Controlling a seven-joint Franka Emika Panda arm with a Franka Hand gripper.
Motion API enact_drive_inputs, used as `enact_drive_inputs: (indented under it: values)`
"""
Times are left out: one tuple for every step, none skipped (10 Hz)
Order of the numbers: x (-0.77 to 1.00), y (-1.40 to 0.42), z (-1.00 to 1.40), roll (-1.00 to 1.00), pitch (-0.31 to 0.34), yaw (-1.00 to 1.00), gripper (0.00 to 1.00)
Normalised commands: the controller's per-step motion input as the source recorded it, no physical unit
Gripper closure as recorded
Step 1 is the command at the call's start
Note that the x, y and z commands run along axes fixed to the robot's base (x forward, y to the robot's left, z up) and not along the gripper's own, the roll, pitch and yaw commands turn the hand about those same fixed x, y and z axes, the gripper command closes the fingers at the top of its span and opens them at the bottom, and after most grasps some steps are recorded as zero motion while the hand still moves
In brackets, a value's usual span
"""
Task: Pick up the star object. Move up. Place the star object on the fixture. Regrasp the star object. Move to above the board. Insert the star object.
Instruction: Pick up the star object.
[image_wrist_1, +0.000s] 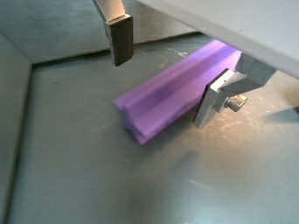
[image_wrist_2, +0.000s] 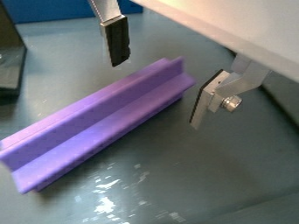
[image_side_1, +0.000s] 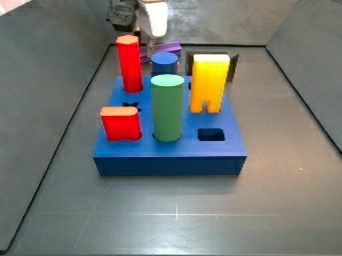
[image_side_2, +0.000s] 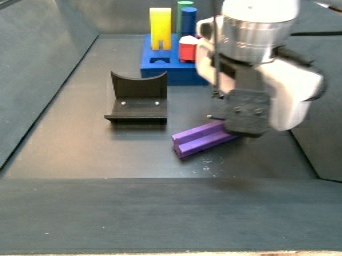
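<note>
The purple prism needs to go on the fixture, so my gripper next needs to grab it around its middle.
The star object (image_wrist_2: 100, 122) is a long purple prism lying flat on the grey floor, seen in both wrist views (image_wrist_1: 176, 92) and in a side view (image_side_2: 207, 137). My gripper (image_wrist_2: 162, 74) hangs low over one end of it, jaws open, one finger on each side and neither clamped on it. It also shows in a wrist view (image_wrist_1: 166, 74) and a side view (image_side_2: 230, 115). The fixture (image_side_2: 136, 97) stands to the side of the star object. The blue board (image_side_1: 174, 152) lies beyond them, with the purple tip (image_side_1: 168, 47) just showing behind it.
On the board stand a red hexagonal peg (image_side_1: 128, 62), a green cylinder (image_side_1: 166, 108), a yellow arch (image_side_1: 210, 82), a short blue cylinder (image_side_1: 164, 62) and a red block (image_side_1: 120, 123). Grey walls enclose the floor on all sides.
</note>
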Motion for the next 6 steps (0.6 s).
enact_drive_inputs:
  values:
    - [0.50,0.00,-0.79,-0.17,-0.074,-0.16,0.00]
    - [0.35,0.00,-0.71,-0.21,-0.067,-0.25,0.00]
    - [0.27,0.00,-0.70,-0.22,-0.040,-0.27,0.00]
    - [0.24,0.00,-0.67,-0.23,-0.026,-0.27,0.00]
    - [0.24,0.00,-0.65,-0.24,-0.021,-0.26,0.00]
    - [0.13,0.00,-0.54,-0.29,-0.003,-0.25,0.00]
